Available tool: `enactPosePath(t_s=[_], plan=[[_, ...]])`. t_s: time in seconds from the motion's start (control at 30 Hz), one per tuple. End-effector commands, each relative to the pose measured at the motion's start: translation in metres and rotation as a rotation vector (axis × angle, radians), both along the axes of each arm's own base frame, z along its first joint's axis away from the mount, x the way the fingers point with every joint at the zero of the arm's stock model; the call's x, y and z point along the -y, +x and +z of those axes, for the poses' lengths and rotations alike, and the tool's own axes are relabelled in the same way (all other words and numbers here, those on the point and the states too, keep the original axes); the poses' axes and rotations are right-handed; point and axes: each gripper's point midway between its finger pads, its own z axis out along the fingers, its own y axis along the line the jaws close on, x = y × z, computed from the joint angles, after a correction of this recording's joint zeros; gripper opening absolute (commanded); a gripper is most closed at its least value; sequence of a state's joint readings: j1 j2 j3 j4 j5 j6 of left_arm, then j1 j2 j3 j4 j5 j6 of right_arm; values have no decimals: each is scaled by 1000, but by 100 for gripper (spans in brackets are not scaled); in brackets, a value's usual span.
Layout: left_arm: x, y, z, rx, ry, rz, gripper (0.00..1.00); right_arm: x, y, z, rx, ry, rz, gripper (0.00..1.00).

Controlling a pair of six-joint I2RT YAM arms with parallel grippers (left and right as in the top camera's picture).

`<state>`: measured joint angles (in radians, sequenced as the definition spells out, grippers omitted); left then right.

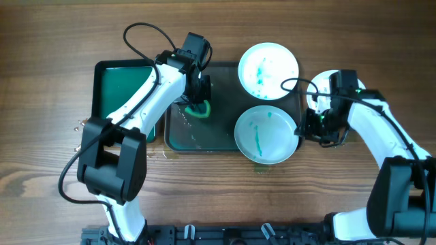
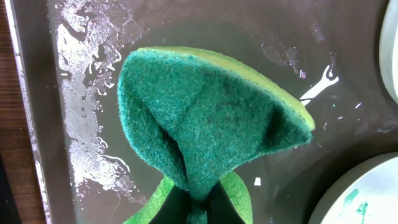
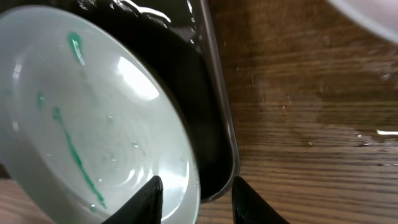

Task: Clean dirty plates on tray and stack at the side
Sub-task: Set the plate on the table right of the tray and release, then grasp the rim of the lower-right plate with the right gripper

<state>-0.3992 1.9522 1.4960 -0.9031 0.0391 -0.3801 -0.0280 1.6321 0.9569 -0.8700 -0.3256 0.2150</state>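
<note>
My right gripper should next grab the near plate by its rim beside the tray's edge. That leaves the near plate's streaked side open to sponge clean and stack.
The dark tray (image 1: 182, 138) holds two white plates with teal streaks, one at its far right (image 1: 268, 71) and one at its near right (image 1: 266, 134). A third white plate (image 1: 325, 79) lies on the wood right of the tray, partly under my right arm. My left gripper (image 2: 198, 208) is shut on a folded green sponge (image 2: 211, 118) just above the wet tray floor (image 2: 93, 93). My right gripper (image 3: 199, 202) is open. It straddles the rim of the near plate (image 3: 93, 112) and the tray's right rim (image 3: 214, 93), one finger over the plate and one over the wood.
A smaller bright green tray (image 1: 119, 88) sits left of the dark one, under the left arm. Water drops speckle the wood (image 1: 78, 126) near its front left corner. In the right wrist view, the third plate's edge (image 3: 373, 15) shows at top right.
</note>
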Motion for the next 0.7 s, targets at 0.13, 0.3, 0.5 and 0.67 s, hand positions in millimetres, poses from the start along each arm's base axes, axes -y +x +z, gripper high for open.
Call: enactPosePath(t_s=[0.13,0.3,0.5,0.67], plan=[[2,-1,-5,-8,-6,-6,4,-12,-3,-18,34,60,-9,36],[2,0,-5,-7,-6,-6,4,-15,1,-24,72,72,-2,28],[2,-1,-5,-8,-6,-6,4,-38,5,-19,107,148,44,4],[3,2,-4,4,-11,-6,4,-79,29,8,158,182,58,4]])
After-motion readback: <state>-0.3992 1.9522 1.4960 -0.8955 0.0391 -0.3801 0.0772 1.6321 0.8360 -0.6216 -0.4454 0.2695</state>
